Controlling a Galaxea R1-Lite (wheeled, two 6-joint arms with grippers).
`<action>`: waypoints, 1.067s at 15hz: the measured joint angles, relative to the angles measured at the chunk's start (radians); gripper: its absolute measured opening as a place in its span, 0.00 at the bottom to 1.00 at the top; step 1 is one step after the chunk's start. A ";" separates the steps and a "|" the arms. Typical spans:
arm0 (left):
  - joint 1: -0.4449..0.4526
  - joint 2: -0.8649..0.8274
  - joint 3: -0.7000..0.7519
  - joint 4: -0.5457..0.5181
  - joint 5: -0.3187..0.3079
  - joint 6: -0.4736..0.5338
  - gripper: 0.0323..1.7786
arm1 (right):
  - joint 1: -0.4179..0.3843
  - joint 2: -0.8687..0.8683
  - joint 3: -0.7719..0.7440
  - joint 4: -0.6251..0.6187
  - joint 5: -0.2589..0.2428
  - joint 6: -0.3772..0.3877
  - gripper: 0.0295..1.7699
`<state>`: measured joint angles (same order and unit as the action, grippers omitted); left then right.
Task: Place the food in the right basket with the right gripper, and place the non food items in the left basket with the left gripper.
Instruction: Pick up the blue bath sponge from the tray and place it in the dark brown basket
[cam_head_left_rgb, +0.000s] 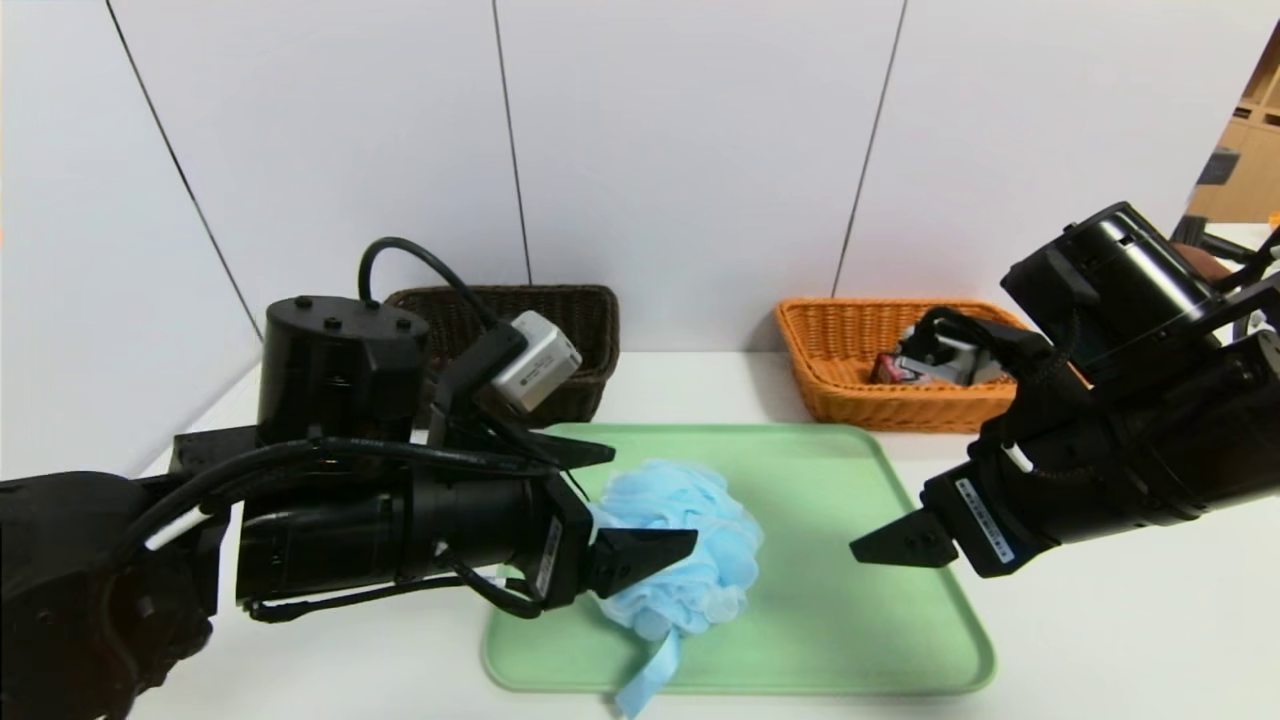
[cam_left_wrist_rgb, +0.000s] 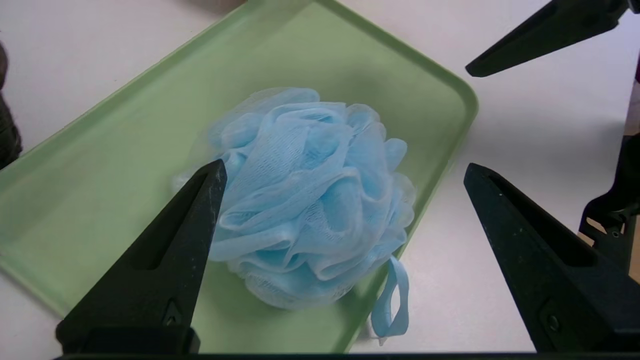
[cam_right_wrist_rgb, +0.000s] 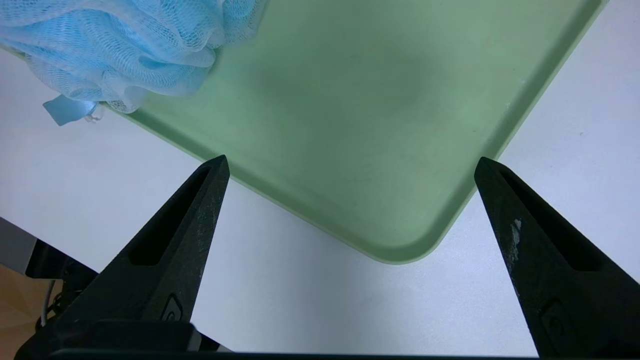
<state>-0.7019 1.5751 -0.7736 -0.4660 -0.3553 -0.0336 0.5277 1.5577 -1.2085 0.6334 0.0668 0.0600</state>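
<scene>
The left gripper takes hold of the bath pouf by its ruffled mesh body (cam_head_left_rgb: 708, 522) next, to sort it into the dark brown left basket (cam_head_left_rgb: 570, 320).
A light blue mesh bath pouf (cam_head_left_rgb: 690, 545) lies on the green tray (cam_head_left_rgb: 850, 620), near its front left. Its ribbon loop (cam_head_left_rgb: 645, 680) hangs over the tray's front edge. My left gripper (cam_head_left_rgb: 640, 500) hovers open at the pouf. In the left wrist view the pouf (cam_left_wrist_rgb: 310, 200) sits close to one finger, and the left gripper (cam_left_wrist_rgb: 344, 166) grips nothing. My right gripper (cam_head_left_rgb: 880, 545) hangs open and empty over the tray's right front corner (cam_right_wrist_rgb: 400, 240). The dark brown left basket (cam_head_left_rgb: 570, 320) and orange right basket (cam_head_left_rgb: 850, 350) stand at the back.
The orange basket holds some packaged items (cam_head_left_rgb: 940, 360). What is in the dark basket is hidden behind my left arm. The white table (cam_head_left_rgb: 1100, 620) runs around the tray, and a white panelled wall stands close behind the baskets.
</scene>
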 joint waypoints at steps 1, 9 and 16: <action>-0.004 0.013 0.000 -0.012 -0.024 0.014 0.95 | -0.003 0.000 0.000 0.000 0.000 0.001 0.96; -0.005 0.127 0.010 -0.097 -0.052 0.134 0.95 | -0.019 0.005 0.003 0.000 0.001 0.000 0.96; -0.005 0.258 0.074 -0.302 -0.052 0.161 0.95 | -0.025 0.009 0.006 -0.002 0.003 -0.002 0.96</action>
<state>-0.7070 1.8334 -0.6998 -0.7677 -0.4070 0.1274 0.5028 1.5664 -1.2026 0.6317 0.0702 0.0577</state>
